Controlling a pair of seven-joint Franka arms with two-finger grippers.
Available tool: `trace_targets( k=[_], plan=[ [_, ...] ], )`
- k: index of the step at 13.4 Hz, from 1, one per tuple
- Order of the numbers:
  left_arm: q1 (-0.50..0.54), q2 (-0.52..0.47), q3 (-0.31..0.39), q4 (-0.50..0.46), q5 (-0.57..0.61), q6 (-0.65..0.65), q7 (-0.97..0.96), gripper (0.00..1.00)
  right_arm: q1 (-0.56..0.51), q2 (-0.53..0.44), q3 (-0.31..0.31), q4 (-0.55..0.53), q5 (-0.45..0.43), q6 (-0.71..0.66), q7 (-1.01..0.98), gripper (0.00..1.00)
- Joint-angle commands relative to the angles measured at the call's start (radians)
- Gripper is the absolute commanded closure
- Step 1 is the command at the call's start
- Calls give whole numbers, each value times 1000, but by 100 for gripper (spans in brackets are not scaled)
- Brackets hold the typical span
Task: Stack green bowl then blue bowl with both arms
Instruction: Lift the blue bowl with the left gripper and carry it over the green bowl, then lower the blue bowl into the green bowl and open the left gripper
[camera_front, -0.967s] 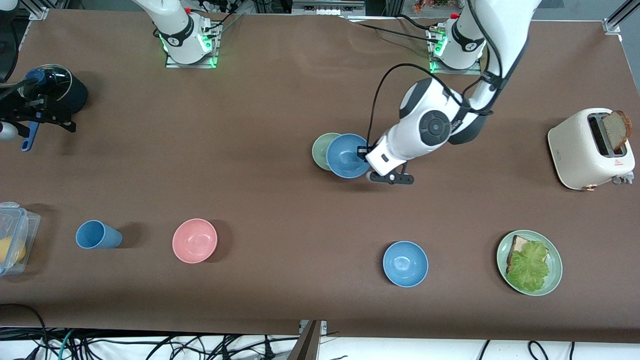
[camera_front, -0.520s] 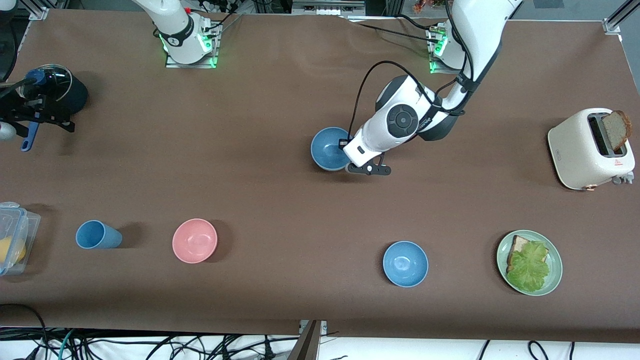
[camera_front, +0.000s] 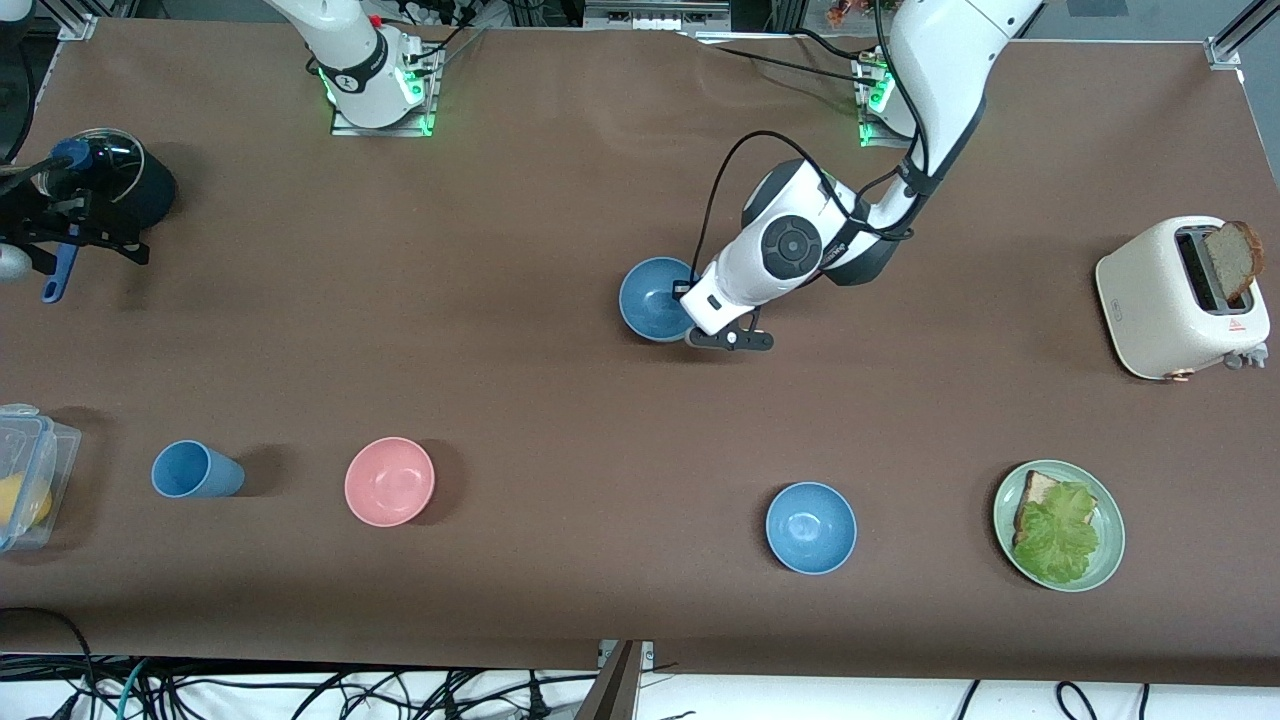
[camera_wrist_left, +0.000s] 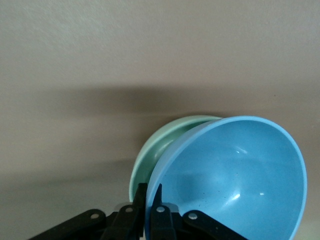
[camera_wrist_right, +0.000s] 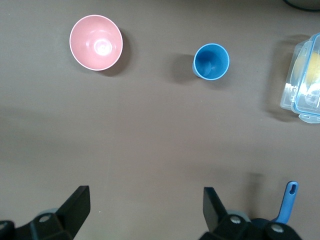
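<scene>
The blue bowl's base (camera_wrist_left: 230, 190) sits over the green bowl (camera_wrist_left: 152, 150), inside its rim in the left wrist view, so my left gripper releases the blue bowl next.
My left gripper (camera_front: 692, 316) is shut on the rim of a blue bowl (camera_front: 655, 298) at mid-table. The bowl covers the green bowl in the front view. In the left wrist view the blue bowl (camera_wrist_left: 235, 175) sits tilted over the green bowl (camera_wrist_left: 152, 150), whose rim shows beneath it. My left gripper (camera_wrist_left: 150, 194) pinches the blue rim there. I cannot tell whether the two bowls touch. A second blue bowl (camera_front: 811, 527) sits nearer the front camera. My right gripper (camera_front: 100, 228) waits open and empty at the right arm's end of the table, and shows in its wrist view (camera_wrist_right: 145, 197).
A pink bowl (camera_front: 389, 481), a blue cup (camera_front: 195, 470) and a clear container (camera_front: 25, 470) lie toward the right arm's end. A black pot (camera_front: 130, 180) is beside my right gripper. A green plate (camera_front: 1112, 560) with bread and lettuce and a toaster (camera_front: 1170, 300) stand toward the left arm's end.
My left gripper has carried the blue bowl toward the right arm's end, from beside the green bowl to over it. The green bowl is now covered in the front view. The right arm has not moved.
</scene>
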Motion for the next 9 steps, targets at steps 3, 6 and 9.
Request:
trace_targets(
  k=[3, 6, 9],
  plan=[
    [-15, -2, 10, -6, 26, 9, -46, 100, -8, 5, 3, 21, -2, -18, -9, 0],
    [-15, -6, 7, -4, 26, -2, -115, 0, -7, 5, 3, 21, -2, -18, -7, 0],
    [-14, -20, 7, 3, 26, -29, -120, 0, -7, 5, 3, 21, -2, -20, -6, 0]
  ],
)
